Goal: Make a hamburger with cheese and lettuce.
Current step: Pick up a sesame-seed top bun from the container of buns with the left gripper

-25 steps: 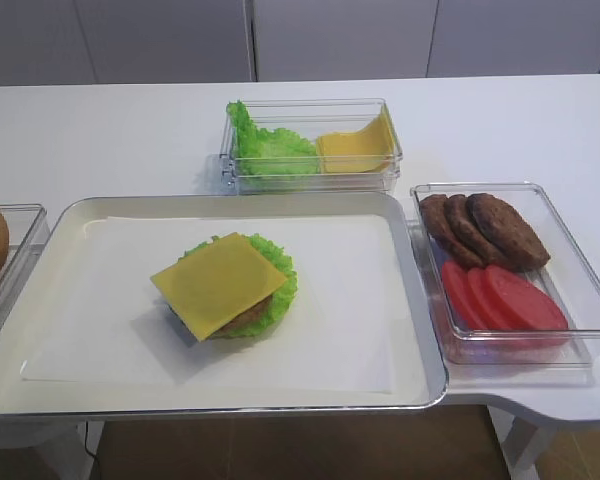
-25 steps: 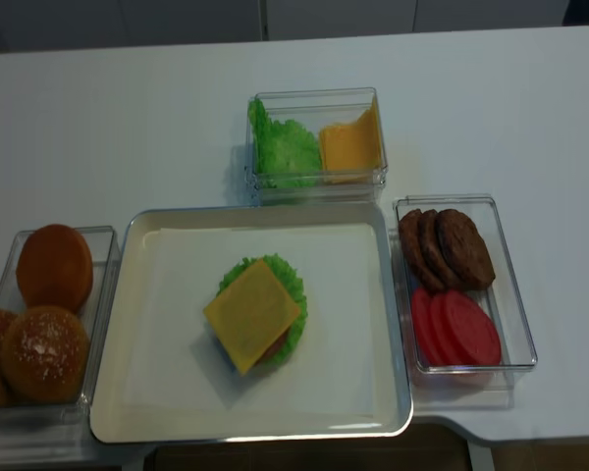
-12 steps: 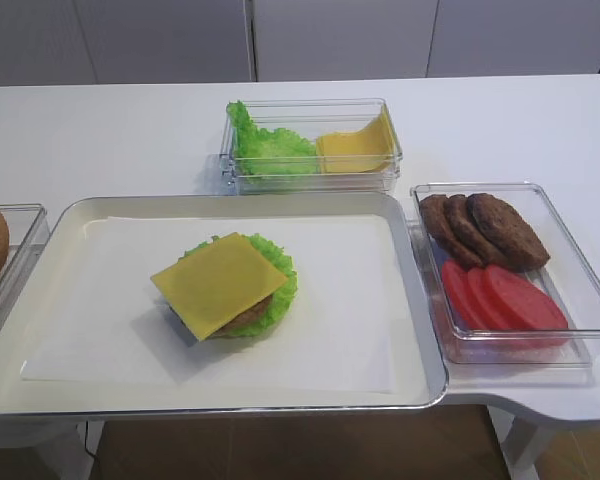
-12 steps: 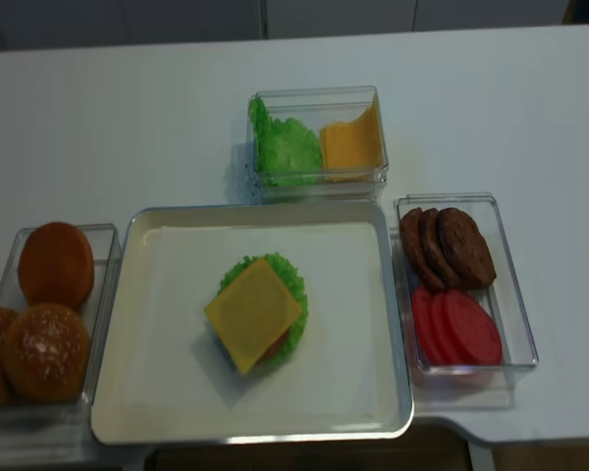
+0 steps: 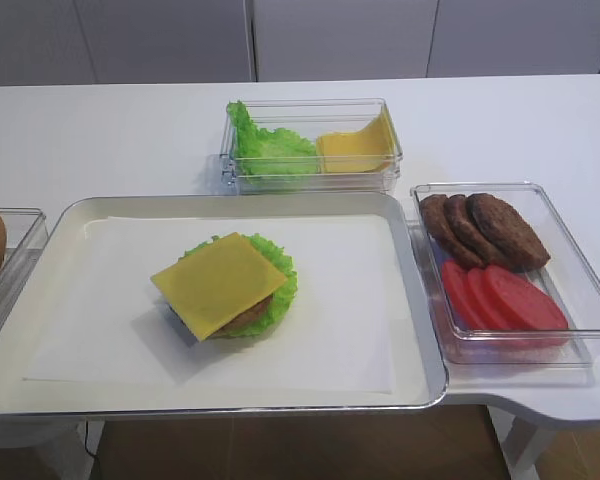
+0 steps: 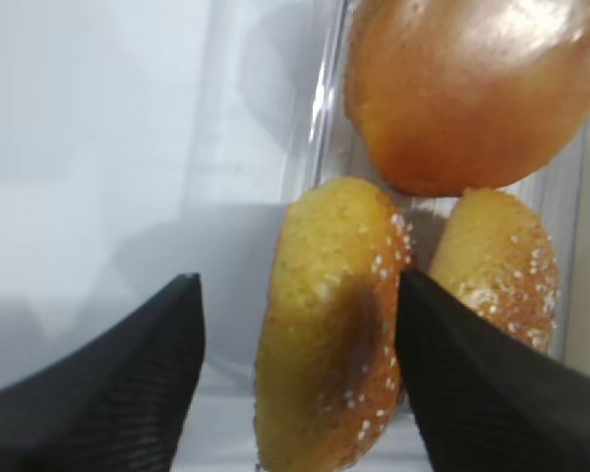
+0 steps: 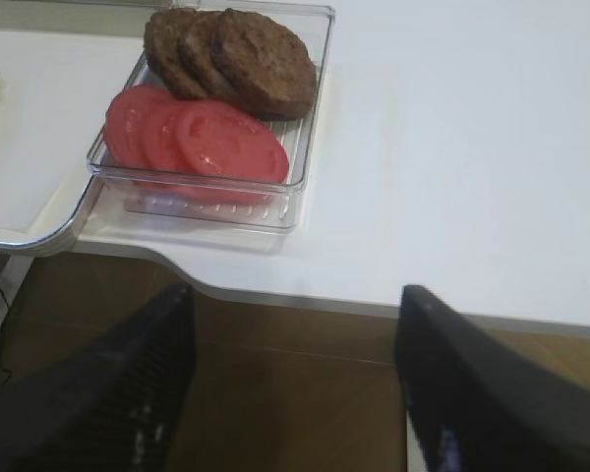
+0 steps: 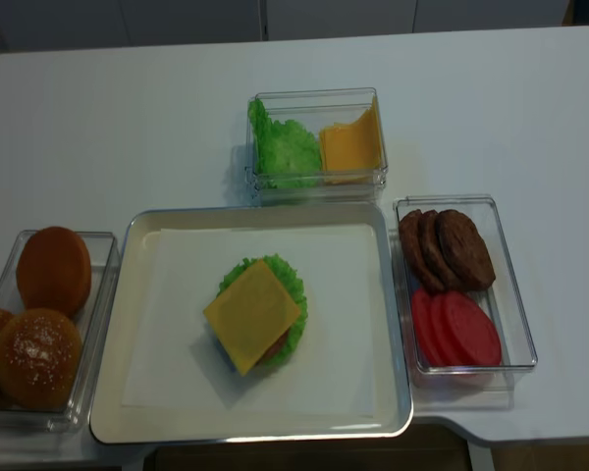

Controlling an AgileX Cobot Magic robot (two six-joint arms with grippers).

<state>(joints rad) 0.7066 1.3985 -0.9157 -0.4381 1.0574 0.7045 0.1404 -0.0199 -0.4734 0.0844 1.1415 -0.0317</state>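
The left gripper grabs the sesame bun's narrow upper edge next, since the bun stands on its edge, broad across its round side.
The hamburger lies on the paper in the tray: frilly green lettuce, a brown patty and the flat square yellow cheese on top, with no bun on it. In the left wrist view my left gripper is open, with a sesame bun standing on edge between the fingers. My right gripper is open and empty, off the table's front edge. Neither gripper shows in the exterior views.
A clear box left of the tray holds a smooth bun and sesame buns. A box behind the tray holds green leaves and bent cheese slices. A box at right holds patties and tomato slices.
The bun box has slid a little towards the near left edge. The dark tip seen on the leftmost bun has gone from the exterior view. The hamburger stack has not moved.
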